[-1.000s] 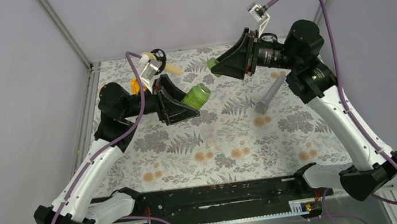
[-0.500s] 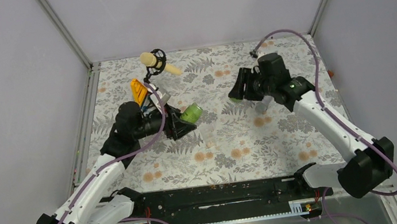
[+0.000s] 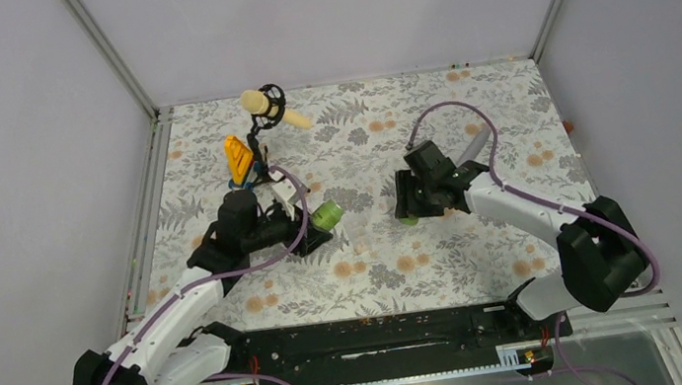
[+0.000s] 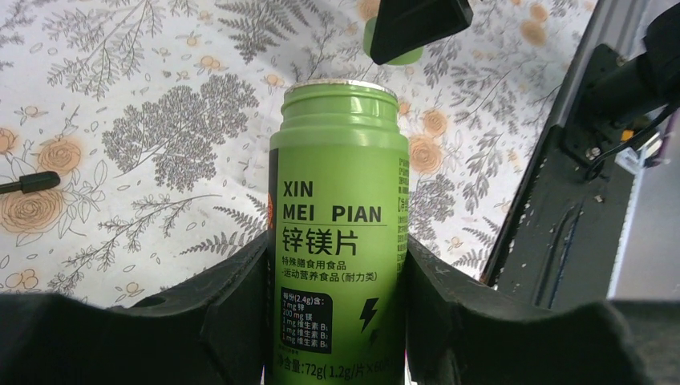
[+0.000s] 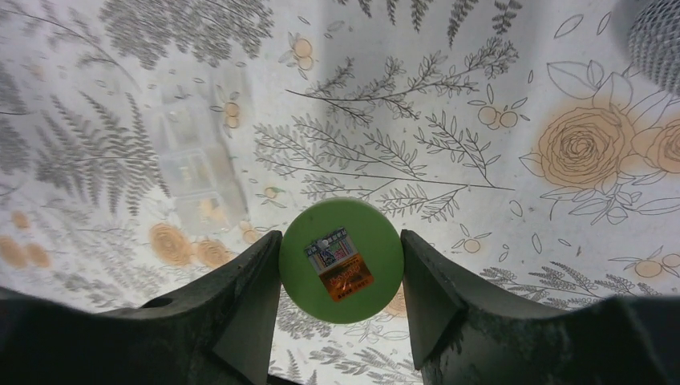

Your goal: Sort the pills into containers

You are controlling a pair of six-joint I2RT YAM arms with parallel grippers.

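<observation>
The round green cap (image 5: 341, 273) is above the mat and would fall if I opened my right gripper now, so I should lower it about 6 cm first, then let go of the cap.
My left gripper (image 4: 337, 241) is shut on a green pill bottle (image 4: 341, 200) with no cap; its threaded neck points toward the right arm. From above, the left gripper (image 3: 316, 222) holds the bottle (image 3: 327, 216) low over the mat, left of centre. My right gripper (image 5: 341, 241) is shut on the round green cap (image 5: 341, 273), sticker side facing the camera, and sits low at centre right (image 3: 408, 205). A low see-through container (image 5: 196, 164) rests on the mat between the two grippers (image 3: 360, 241). No pills show.
A grey tube (image 3: 472, 147) lies behind the right gripper. At the back left stand an orange-yellow object (image 3: 238, 156) and a black stand with a cream piece (image 3: 266, 108). A black rail (image 3: 366, 334) runs along the near edge. Walls close in on three sides.
Both arms came down from high at the back to low over the mat and nearer the front. The left still grips the bottle, the right still grips the cap.
</observation>
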